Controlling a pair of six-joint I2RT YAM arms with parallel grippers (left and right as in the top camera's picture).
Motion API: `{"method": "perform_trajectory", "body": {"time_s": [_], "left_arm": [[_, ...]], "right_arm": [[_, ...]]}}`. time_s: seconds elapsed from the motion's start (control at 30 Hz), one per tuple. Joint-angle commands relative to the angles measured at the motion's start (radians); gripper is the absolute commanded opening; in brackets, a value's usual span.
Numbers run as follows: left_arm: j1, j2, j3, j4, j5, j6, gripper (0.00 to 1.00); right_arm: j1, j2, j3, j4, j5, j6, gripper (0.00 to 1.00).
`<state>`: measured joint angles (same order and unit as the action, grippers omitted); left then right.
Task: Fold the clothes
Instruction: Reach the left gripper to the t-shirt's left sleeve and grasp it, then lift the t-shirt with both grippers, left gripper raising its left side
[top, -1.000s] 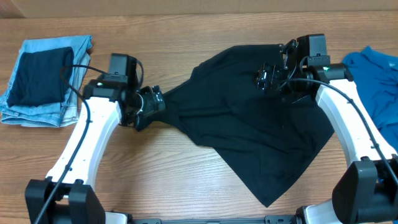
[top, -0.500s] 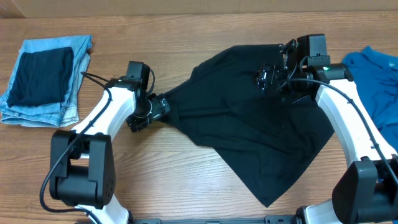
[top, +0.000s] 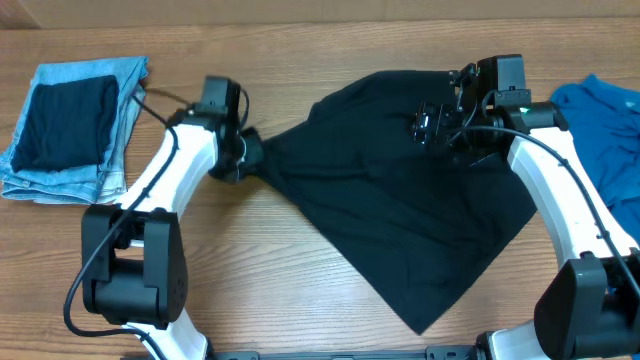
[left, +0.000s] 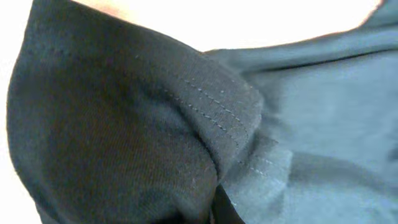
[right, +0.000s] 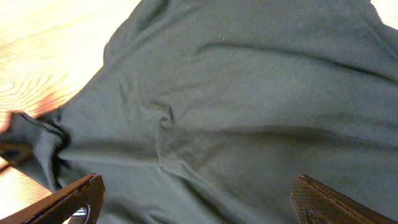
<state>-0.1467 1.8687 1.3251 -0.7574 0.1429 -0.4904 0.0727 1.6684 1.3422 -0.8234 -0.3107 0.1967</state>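
The black T-shirt (top: 400, 200) has an edge opposite my left gripper, and my right gripper will shut and push the shirt near that edge next. Then I can spread the shirt straight to fold it.
The black T-shirt (top: 400, 200) lies spread and rumpled across the middle of the table, drawn to a point on its left side. My left gripper (top: 246, 155) is shut on that left tip. In the left wrist view, stitched hem fabric of the T-shirt (left: 124, 124) fills the frame and hides the fingers. My right gripper (top: 430, 125) hovers open over the shirt's upper right part. In the right wrist view its two fingertips (right: 81, 193) stand wide apart above the wrinkled shirt (right: 249, 93), with nothing between them.
At the far left lies a stack of folded light-blue jeans (top: 110, 90) with a dark folded garment (top: 65, 125) on top. A bright blue garment (top: 600, 125) sits at the right edge. Bare wooden table (top: 250, 280) shows in front of the shirt.
My left gripper has shut on the shirt's left tip and moved toward the back of the table, drawing the fabric taut. The right arm has not moved.
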Motion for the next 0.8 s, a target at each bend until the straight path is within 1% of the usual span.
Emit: {"method": "perform_trajectory", "body": {"time_s": [0.0, 0.07, 0.13, 0.23, 0.3, 0.37, 0.47, 0.5, 0.53, 0.57, 0.6, 0.63, 0.67, 0.7, 0.77], "left_arm": [[-0.005, 0.006, 0.106, -0.036, -0.109, 0.163, 0.04], [-0.005, 0.006, 0.11, -0.051, -0.139, 0.192, 0.06], [-0.005, 0.007, 0.11, -0.068, -0.14, 0.213, 0.11], [-0.005, 0.007, 0.11, -0.09, -0.139, 0.214, 0.12], [-0.005, 0.007, 0.11, -0.105, -0.142, 0.215, 0.18], [-0.005, 0.007, 0.112, -0.105, -0.156, 0.25, 0.24], [0.006, 0.007, 0.195, -0.129, -0.12, 0.302, 0.39], [0.006, 0.007, 0.24, -0.148, -0.095, 0.333, 0.48], [0.004, 0.007, 0.276, -0.163, -0.082, 0.36, 0.55], [0.0, 0.007, 0.32, -0.185, -0.074, 0.392, 0.65], [-0.005, 0.007, 0.36, -0.203, -0.071, 0.418, 0.71], [-0.009, 0.007, 0.388, -0.211, -0.069, 0.43, 0.74], [-0.017, 0.007, 0.425, -0.206, -0.046, 0.452, 0.73], [-0.026, 0.007, 0.446, -0.186, -0.007, 0.474, 0.72], [-0.062, 0.008, 0.451, -0.103, 0.096, 0.546, 0.65]], "right_arm": [[-0.003, -0.023, -0.002, 0.004, -0.005, -0.007, 1.0], [-0.003, -0.023, -0.002, 0.004, -0.005, -0.007, 1.0], [-0.003, -0.023, -0.002, 0.005, -0.005, -0.007, 1.0], [-0.003, -0.023, -0.002, 0.004, -0.005, -0.007, 1.0], [-0.003, -0.023, -0.002, 0.014, 0.005, -0.008, 1.0], [-0.003, -0.023, -0.002, 0.051, 0.055, -0.008, 1.0], [-0.003, -0.023, -0.002, 0.062, 0.055, -0.008, 1.0], [-0.003, -0.023, -0.001, 0.067, 0.055, -0.007, 1.0], [-0.003, -0.023, -0.001, 0.067, 0.055, -0.007, 1.0], [-0.003, -0.023, -0.001, 0.066, 0.055, -0.008, 1.0], [-0.003, -0.023, -0.001, 0.063, 0.055, -0.008, 1.0], [-0.003, -0.023, -0.001, 0.06, 0.055, -0.017, 1.0], [-0.003, -0.023, -0.001, 0.064, 0.056, -0.023, 1.0], [-0.006, -0.023, 0.0, 0.069, 0.056, -0.01, 0.92], [-0.02, -0.023, 0.008, 0.055, 0.056, 0.064, 0.84]]}}
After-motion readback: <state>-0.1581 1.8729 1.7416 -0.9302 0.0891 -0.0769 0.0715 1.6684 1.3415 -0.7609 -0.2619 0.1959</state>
